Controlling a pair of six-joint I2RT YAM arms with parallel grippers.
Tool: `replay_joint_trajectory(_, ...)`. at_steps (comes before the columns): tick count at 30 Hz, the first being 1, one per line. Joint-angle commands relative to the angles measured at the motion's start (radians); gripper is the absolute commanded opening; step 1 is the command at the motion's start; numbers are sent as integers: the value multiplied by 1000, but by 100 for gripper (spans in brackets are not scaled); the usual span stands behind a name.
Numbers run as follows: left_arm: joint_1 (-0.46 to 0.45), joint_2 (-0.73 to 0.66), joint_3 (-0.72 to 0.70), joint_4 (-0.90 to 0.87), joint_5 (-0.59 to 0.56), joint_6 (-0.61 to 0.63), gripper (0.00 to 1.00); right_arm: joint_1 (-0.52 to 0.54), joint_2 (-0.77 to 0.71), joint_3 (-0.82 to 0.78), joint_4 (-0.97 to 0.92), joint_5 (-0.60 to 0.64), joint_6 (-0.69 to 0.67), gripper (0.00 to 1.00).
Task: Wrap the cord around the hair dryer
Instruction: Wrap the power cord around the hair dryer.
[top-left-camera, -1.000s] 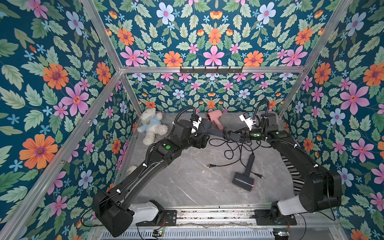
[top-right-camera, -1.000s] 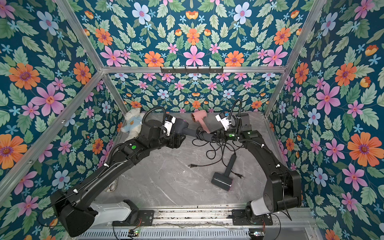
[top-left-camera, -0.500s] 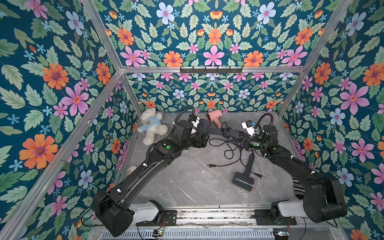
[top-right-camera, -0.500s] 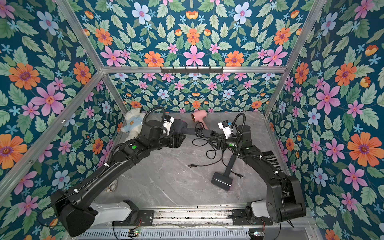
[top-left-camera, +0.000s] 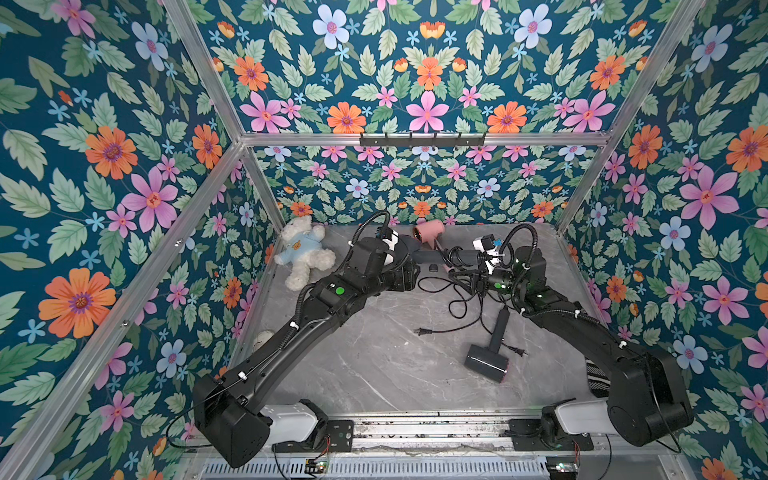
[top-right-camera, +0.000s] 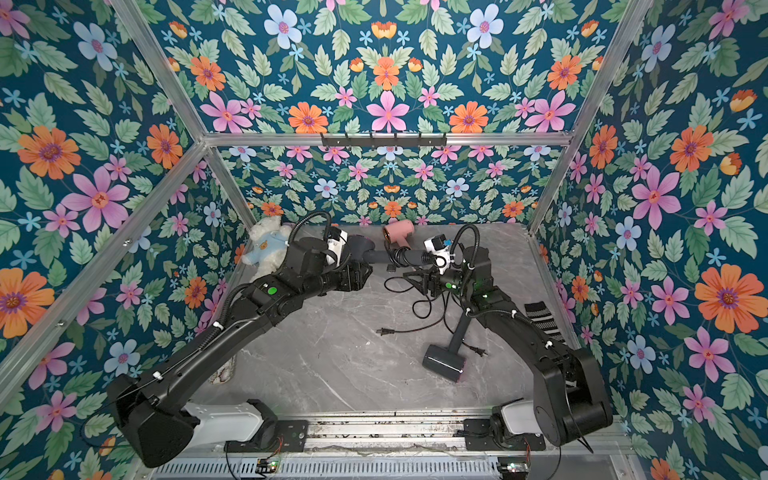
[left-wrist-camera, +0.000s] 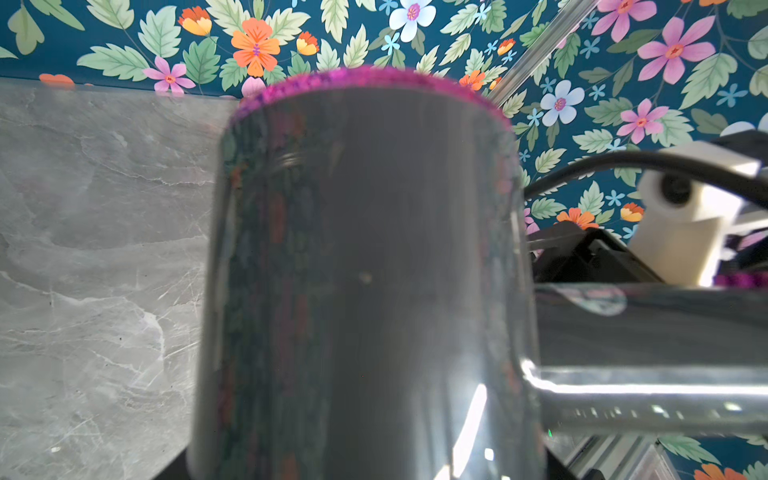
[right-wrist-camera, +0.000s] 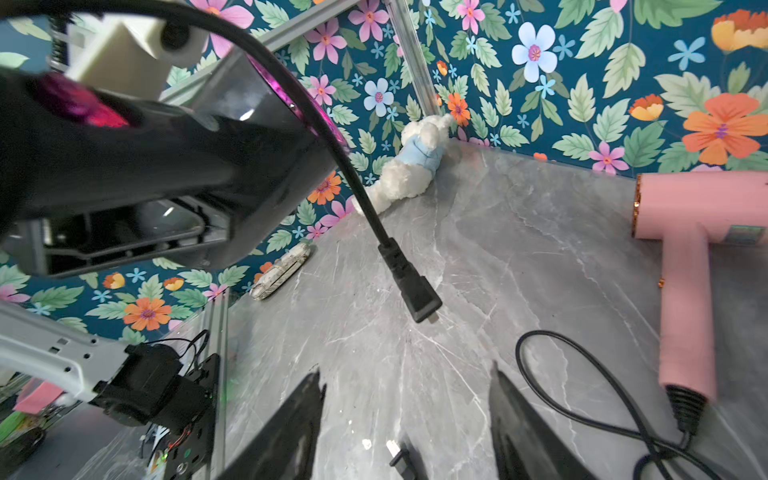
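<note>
My right gripper grabs the dangling cord by its plug end next, to leave the free length to wrap around the handle.
A dark grey hair dryer (top-left-camera: 409, 249) with a magenta rim hangs above the table near the back, and my left gripper (top-left-camera: 401, 266) is shut on its barrel (left-wrist-camera: 365, 270), which hides the jaws in the left wrist view. Its handle (top-right-camera: 409, 255) points toward the right arm. The black cord (top-right-camera: 397, 257) is looped round the handle, and its plug end (right-wrist-camera: 415, 291) dangles free. My right gripper (right-wrist-camera: 405, 370) stands open just below the handle's end, its fingers (right-wrist-camera: 299, 415) empty over the marble table.
A second dark dryer (top-left-camera: 490, 353) lies on the table with its cord and plug (top-left-camera: 422, 331) spread out. A pink dryer (top-left-camera: 430, 230) lies by the back wall, its cord (right-wrist-camera: 582, 395) close to my right fingers. A teddy bear (top-left-camera: 305, 253) sits at the back left.
The right arm has shifted and its wrist has sunk a little beside the handle's end. The left arm holds the dryer where it was.
</note>
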Motion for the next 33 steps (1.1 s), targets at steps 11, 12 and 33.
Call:
replay_joint_trajectory(11, -29, 21, 28, 59, 47, -25, 0, 12, 134, 36, 294, -69, 117, 66)
replay_joint_trajectory(12, -30, 26, 32, 51, 54, -20, 0, 12, 149, 40, 317, -90, 123, 66)
replay_joint_trajectory(33, -77, 108, 183, -132, 157, 96, 0, 13, 314, 87, 575, -344, 276, 66)
